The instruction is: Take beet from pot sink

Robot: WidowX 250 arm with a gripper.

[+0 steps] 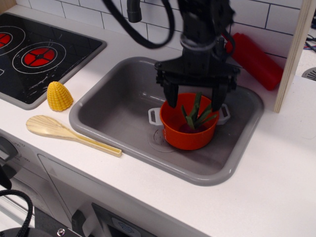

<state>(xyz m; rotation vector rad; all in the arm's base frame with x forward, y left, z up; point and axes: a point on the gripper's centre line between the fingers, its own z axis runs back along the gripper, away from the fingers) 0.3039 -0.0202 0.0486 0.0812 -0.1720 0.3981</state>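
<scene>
The robot's gripper needs to pick up the beet by its green leaves next. Then the beet can come out of the orange-red pot (186, 133).
The orange-red pot (186, 133) with light grey side handles stands in the grey sink (113, 111), right of its middle. The beet (196, 118) sits inside the pot; its green strip leaves stick up and only a little of the dark purple bulb shows. My black gripper (195, 99) hangs open directly over the pot, one finger (171, 95) at the pot's left rim and the other at its right rim, the leaves between them. It holds nothing.
A yellow corn piece (59, 96) and a wooden spoon (69, 132) lie on the white counter left of the sink. The black stovetop (39, 54) is at far left. A red bottle (254, 59) lies behind the sink; the dark faucet is partly hidden behind my arm.
</scene>
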